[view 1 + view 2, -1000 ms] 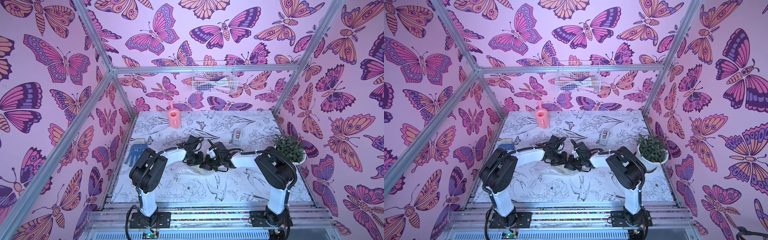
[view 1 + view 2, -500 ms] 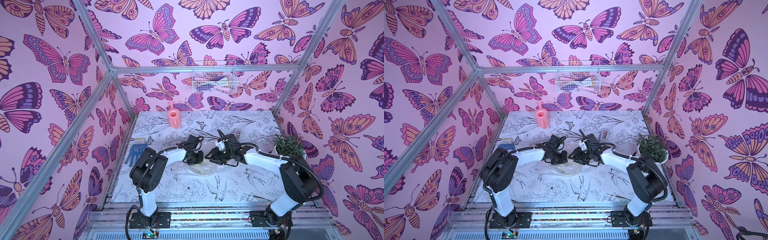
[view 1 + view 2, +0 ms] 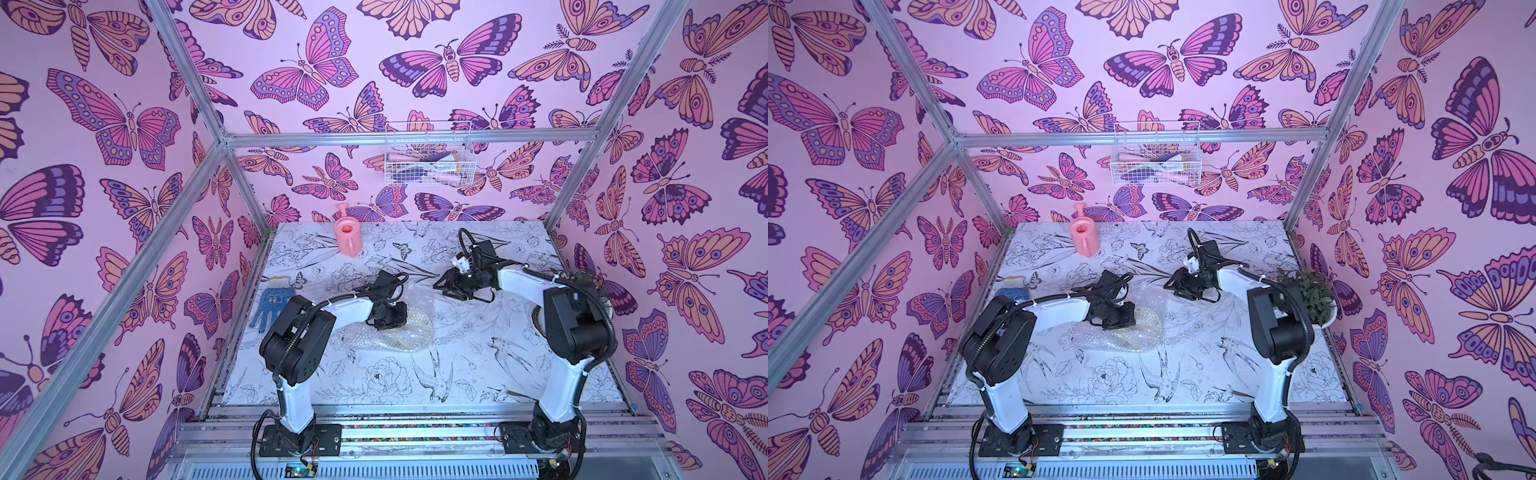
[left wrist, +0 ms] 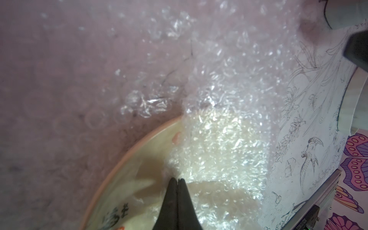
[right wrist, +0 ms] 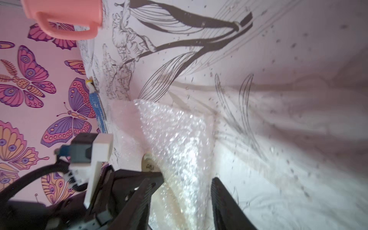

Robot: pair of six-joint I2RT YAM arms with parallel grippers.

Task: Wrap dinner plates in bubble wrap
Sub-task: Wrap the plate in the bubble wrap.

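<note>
My right gripper pinches the raised flap of bubble wrap (image 3: 386, 336) by its loose outer edge next, to fold the flap over the dinner plate.
The bubble wrap (image 3: 386, 336) (image 3: 1121, 338) lies crumpled mid-table, folded over the cream dinner plate (image 4: 127, 179), whose tint shows through it in both top views. My left gripper (image 3: 390, 320) (image 3: 1117, 318) (image 4: 177, 180) is shut and points down onto the bundle. Its tips rest on the bare plate at the edge of the folded wrap (image 4: 219, 151). My right gripper (image 3: 442, 286) (image 3: 1173, 286) (image 5: 185, 187) hangs open behind and to the right of the bundle, holding nothing. From there a raised flap of wrap (image 5: 175, 143) and a sliver of plate rim (image 5: 148, 164) show.
A pink watering can (image 3: 348, 239) stands at the back. A blue glove (image 3: 270, 303) lies by the left wall. A potted plant (image 3: 1308, 295) sits at the right edge behind the right arm. A wire basket (image 3: 428, 164) hangs on the back wall.
My right gripper has opened, let go of the wrap and pulled back to the right, away from the bundle. The left gripper has stayed shut on the bundle.
</note>
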